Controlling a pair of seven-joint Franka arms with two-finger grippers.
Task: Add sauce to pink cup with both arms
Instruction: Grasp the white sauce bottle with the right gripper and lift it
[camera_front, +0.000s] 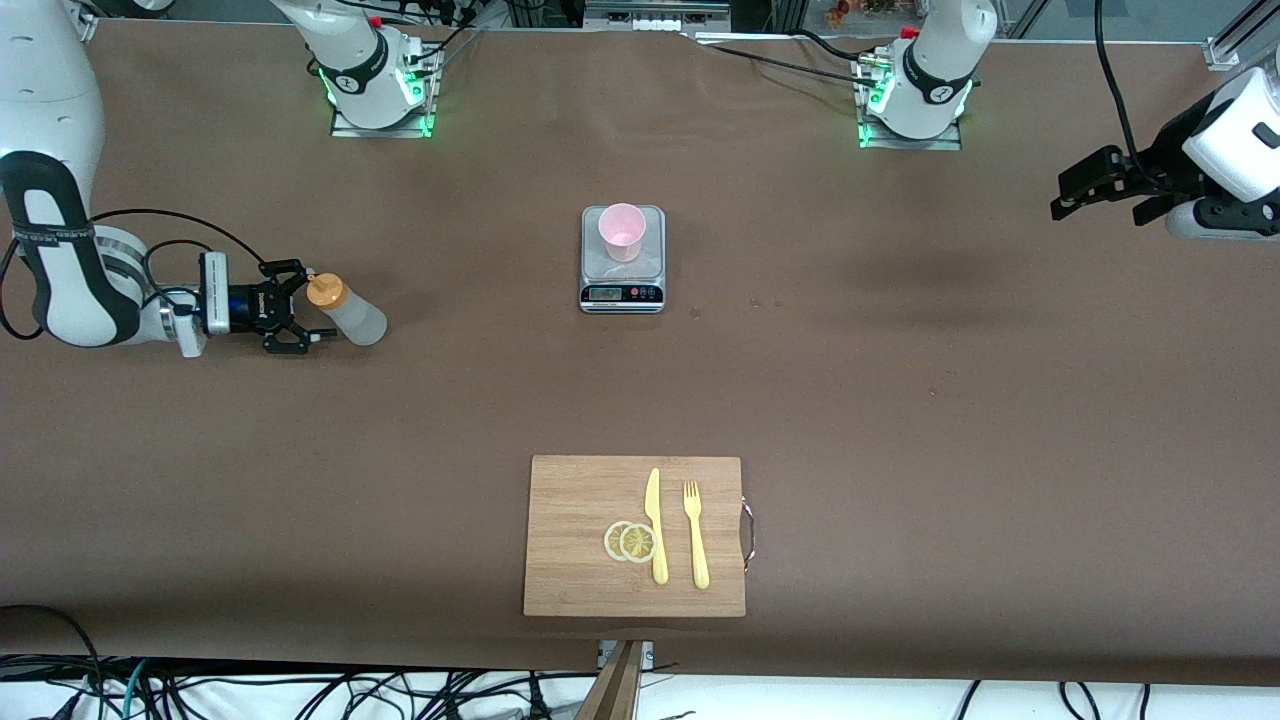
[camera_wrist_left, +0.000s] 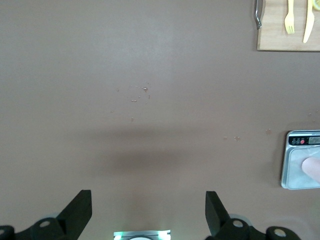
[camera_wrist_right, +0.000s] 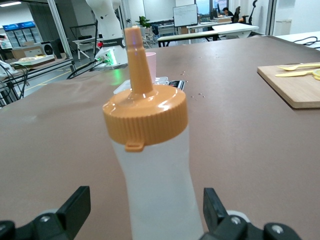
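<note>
My right gripper moves toward the sauce bottle's white body before closing on the bottle, since the bottle's body stands beyond its open fingers.
The sauce bottle (camera_front: 352, 314), whitish with an orange nozzle cap, stands upright on the table toward the right arm's end. My right gripper (camera_front: 312, 308) reaches in level with it, open. In the right wrist view the sauce bottle (camera_wrist_right: 156, 170) stands between the two fingers of my right gripper (camera_wrist_right: 145, 207), with a gap on each side. The pink cup (camera_front: 622, 232) stands on a small silver scale (camera_front: 622, 292) mid-table, and the pink cup (camera_wrist_right: 150, 61) also shows past the nozzle. My left gripper (camera_front: 1064, 196) waits open, raised over the left arm's end, with nothing between the fingers of that gripper (camera_wrist_left: 148, 210).
A wooden cutting board (camera_front: 580, 580) lies nearer to the front camera than the scale. On it are a yellow knife (camera_front: 655, 525), a yellow fork (camera_front: 696, 535) and two lemon slices (camera_front: 630, 541). The scale (camera_wrist_left: 300, 172) and the board (camera_wrist_left: 280, 37) show at the edge of the left wrist view.
</note>
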